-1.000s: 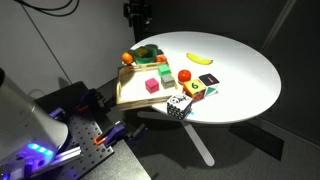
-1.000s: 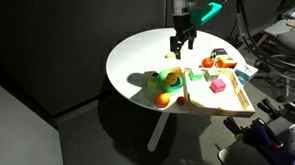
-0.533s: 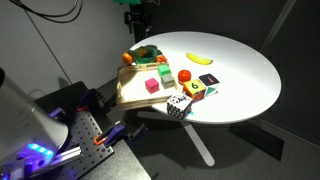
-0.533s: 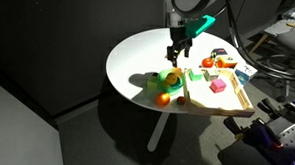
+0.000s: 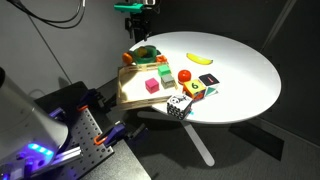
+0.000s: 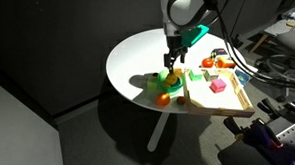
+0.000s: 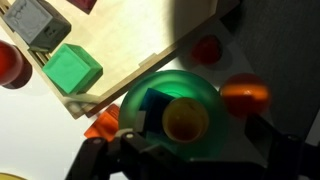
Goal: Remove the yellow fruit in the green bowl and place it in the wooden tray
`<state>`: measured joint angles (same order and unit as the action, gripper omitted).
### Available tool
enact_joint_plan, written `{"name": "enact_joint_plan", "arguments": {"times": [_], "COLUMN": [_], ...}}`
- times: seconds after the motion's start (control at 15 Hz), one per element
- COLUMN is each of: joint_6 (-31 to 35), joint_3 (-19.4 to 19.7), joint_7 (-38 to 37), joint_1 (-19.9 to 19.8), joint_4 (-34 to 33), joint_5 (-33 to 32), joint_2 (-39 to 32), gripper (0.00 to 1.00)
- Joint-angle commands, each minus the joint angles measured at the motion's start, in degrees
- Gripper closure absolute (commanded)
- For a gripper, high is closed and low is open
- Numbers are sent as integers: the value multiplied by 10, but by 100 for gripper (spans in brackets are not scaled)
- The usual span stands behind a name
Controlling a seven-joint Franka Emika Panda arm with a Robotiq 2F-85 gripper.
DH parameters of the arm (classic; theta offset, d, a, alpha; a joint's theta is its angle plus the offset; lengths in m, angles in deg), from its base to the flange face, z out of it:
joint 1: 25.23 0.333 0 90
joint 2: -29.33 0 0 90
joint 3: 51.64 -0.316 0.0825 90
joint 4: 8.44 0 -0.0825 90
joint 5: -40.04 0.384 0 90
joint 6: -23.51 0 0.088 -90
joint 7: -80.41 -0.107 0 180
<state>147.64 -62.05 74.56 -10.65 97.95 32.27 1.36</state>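
Observation:
My gripper needs to go lower before it closes on the yellow fruit (image 7: 185, 118). My fingers are above the bowl in an exterior view, so they would miss if I closed now.
The green bowl (image 7: 196, 86) fills the lower middle of the wrist view, with the small yellow fruit (image 7: 185, 118) lying inside it beside a dark patch. My gripper (image 7: 195, 142) is open, with a dark finger on each side of the bowl, and holds nothing. In both exterior views the gripper (image 6: 171, 61) (image 5: 140, 32) hangs just above the bowl (image 6: 167, 82) (image 5: 150, 55). The wooden tray (image 7: 130, 35) (image 6: 213, 101) (image 5: 134, 96) lies right beside the bowl and holds coloured cubes.
A round orange fruit (image 7: 245, 95) (image 6: 164, 98) sits next to the bowl near the table edge. A banana (image 5: 200, 58), a red fruit (image 5: 185, 75) and a black-and-white die (image 5: 178, 105) lie on the white round table. A green cube (image 7: 73, 70) sits in the tray.
My gripper has come down and across from higher over the table to just above the green bowl. The objects have not moved.

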Motion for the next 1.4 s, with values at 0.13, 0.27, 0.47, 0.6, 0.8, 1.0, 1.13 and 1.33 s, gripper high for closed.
{"name": "enact_joint_plan", "arguments": {"times": [0.13, 0.27, 0.47, 0.6, 0.8, 1.0, 1.13, 1.33], "joint_6": [5, 3, -1, -3, -6, -9, -10, -11], "joint_3": [18, 22, 26, 29, 30, 31, 31, 32], "joint_7": [4, 4, 6, 7, 11, 14, 16, 18], "joint_1": [19, 23, 27, 30, 31, 31, 31, 32], "joint_4": [-42, -54, -73, -83, -95, -104, -108, -115], "joint_5": [-22, -25, -29, -32, -31, -29, -28, -28], "joint_2": [-36, -49, -68, -80, -96, -109, -116, -126], "gripper": [0, 0, 0, 0, 0, 0, 0, 25]}}
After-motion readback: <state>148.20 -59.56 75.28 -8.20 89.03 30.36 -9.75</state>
